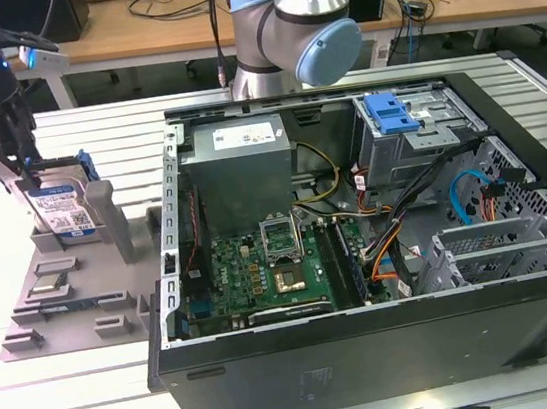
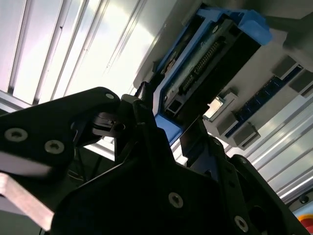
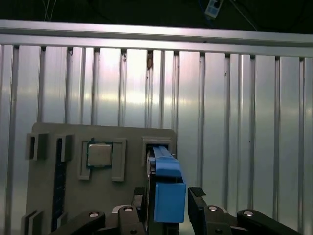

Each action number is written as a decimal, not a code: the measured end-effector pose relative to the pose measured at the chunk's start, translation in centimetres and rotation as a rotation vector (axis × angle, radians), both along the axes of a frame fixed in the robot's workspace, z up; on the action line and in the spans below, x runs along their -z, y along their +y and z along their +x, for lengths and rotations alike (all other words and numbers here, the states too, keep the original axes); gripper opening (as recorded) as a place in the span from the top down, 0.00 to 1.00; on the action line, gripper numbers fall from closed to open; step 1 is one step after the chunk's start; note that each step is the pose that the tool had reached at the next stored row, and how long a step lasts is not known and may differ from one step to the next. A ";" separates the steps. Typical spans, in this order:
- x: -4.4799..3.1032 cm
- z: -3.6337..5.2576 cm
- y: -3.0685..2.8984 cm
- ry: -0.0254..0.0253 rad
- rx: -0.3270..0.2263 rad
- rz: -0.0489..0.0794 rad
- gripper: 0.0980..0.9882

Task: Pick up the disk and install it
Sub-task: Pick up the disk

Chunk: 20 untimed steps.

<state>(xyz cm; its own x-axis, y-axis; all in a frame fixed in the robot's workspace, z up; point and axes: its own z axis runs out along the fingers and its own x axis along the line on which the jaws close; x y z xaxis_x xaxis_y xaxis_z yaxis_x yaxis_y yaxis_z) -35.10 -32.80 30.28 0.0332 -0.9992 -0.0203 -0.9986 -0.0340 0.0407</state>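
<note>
My gripper grabs the disk by its upper part above the label [image 1: 61,176] next, to install it into the computer's drive cage [image 1: 497,251].
The disk [image 1: 59,209], a silver-grey drive with a white-and-blue label in a blue carrier, stands on edge in a slot of the grey holder tray [image 1: 78,326] at the exterior view's left. My gripper [image 1: 19,169] hangs over its top edge. In the first wrist view the disk [image 3: 165,186] runs edge-on between the two black fingers [image 3: 196,201], with a thin gap on one side. In the second wrist view the disk [image 2: 205,63] also sits between the fingers [image 2: 142,115]. The gripper is open around the disk.
An open computer case [image 1: 374,353] lies to the exterior view's right of the tray, with a motherboard [image 1: 262,267], cables and a drive cage holding a blue bracket [image 1: 389,112]. A small chip [image 3: 99,154] rests in a tray pocket beside the disk. The arm's base [image 1: 290,21] stands behind the case.
</note>
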 end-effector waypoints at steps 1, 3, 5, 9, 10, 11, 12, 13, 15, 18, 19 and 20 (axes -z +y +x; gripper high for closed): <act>0.21 0.02 0.01 -0.0001 -0.002 0.000 0.57; 0.66 0.04 0.02 0.0001 -0.006 0.000 0.57; 1.07 0.05 0.02 0.0000 -0.008 0.000 0.57; 1.63 0.05 0.03 0.0001 -0.010 0.000 0.57; 1.64 0.05 0.03 0.0002 -0.010 0.000 0.57; 1.64 0.05 0.03 0.0001 -0.010 0.000 0.57; 1.65 0.05 0.03 0.0000 -0.010 0.000 0.57; 1.65 0.05 0.03 0.0001 -0.010 0.000 0.57; 1.66 0.06 0.03 0.0000 -0.010 0.000 0.57; 1.68 0.05 0.03 0.0000 -0.009 0.000 0.59; 1.68 0.05 0.03 0.0000 -0.009 0.000 0.66; 1.68 0.05 0.03 0.0000 -0.010 0.000 0.70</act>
